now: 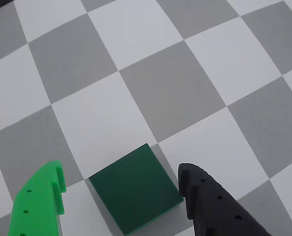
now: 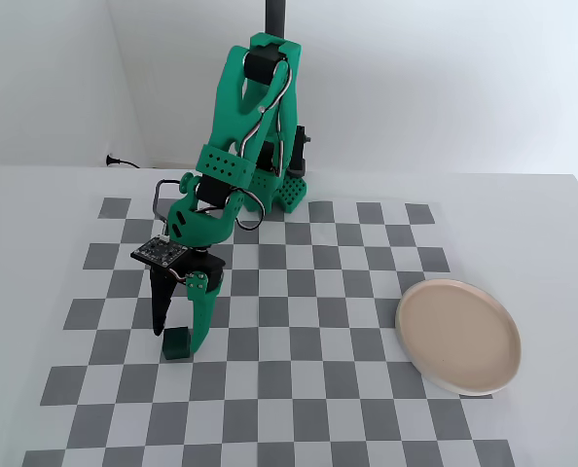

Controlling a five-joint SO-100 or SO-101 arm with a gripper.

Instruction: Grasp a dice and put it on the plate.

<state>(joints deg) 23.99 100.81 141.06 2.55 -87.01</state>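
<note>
I should pick up the dice by its opposite sides and carry it to the plate, and its top side (image 1: 135, 189) should stay free.
The dice (image 1: 136, 191) is a small dark green plain cube resting on the checkered mat. In the wrist view it lies between my open jaws, close against the black finger (image 1: 205, 201) on the right and apart from the bright green finger (image 1: 40, 201) on the left. My gripper (image 1: 120, 173) is open around it. In the fixed view the gripper (image 2: 179, 339) points down at the mat's left part with the dice (image 2: 177, 343) at its tips. The round beige plate (image 2: 458, 336) lies at the mat's right edge, far from the gripper.
The grey-and-white checkered mat (image 2: 299, 321) covers a white table. The green arm's base (image 2: 279, 185) stands at the back centre, before a white wall. A black cable (image 2: 124, 162) lies at the back left.
</note>
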